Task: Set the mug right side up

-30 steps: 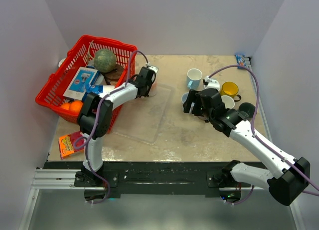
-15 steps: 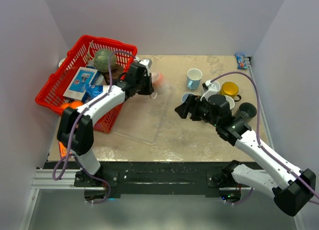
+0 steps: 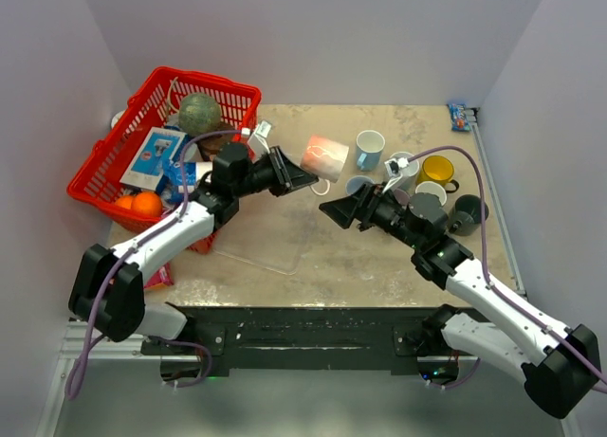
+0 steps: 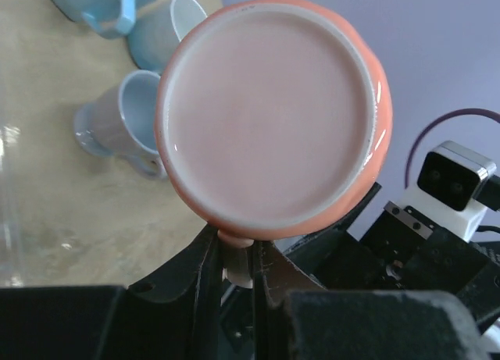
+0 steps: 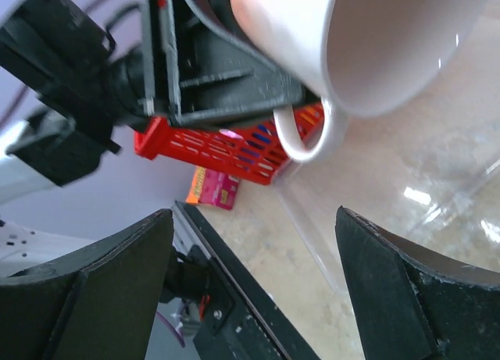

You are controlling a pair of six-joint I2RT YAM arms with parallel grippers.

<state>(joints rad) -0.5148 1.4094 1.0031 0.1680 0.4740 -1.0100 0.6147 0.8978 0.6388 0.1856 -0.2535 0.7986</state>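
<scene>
The mug needs to be set right side up, so my right gripper should next grab it by its handle point(image 3: 323, 188) point(image 5: 314, 144) from the side of the mug's opening. The mug's base will stay free for that.
The mug point(image 3: 324, 156) is orange outside and white inside. It hangs in the air above the table's middle, lying on its side. My left gripper point(image 3: 302, 179) is shut on its handle point(image 4: 237, 260); the left wrist view faces its pale round base point(image 4: 269, 114). My right gripper point(image 3: 334, 210) is open and empty, just right of and below the mug, its jaws spread wide. In the right wrist view the mug's open mouth point(image 5: 406, 40) and white handle point(image 5: 306, 135) fill the top.
A red basket point(image 3: 104, 162) of goods stands at the left. Several mugs cluster at the right: light blue point(image 3: 369, 149), yellow point(image 3: 438, 169), white point(image 3: 432, 192), dark point(image 3: 469, 209). A clear tray point(image 3: 275, 238) lies mid-table. A pink packet point(image 3: 128, 274) lies near the front left.
My left gripper has lifted the mug from beside the basket and swung it right toward the middle. My right gripper has moved left toward it, jaws open.
</scene>
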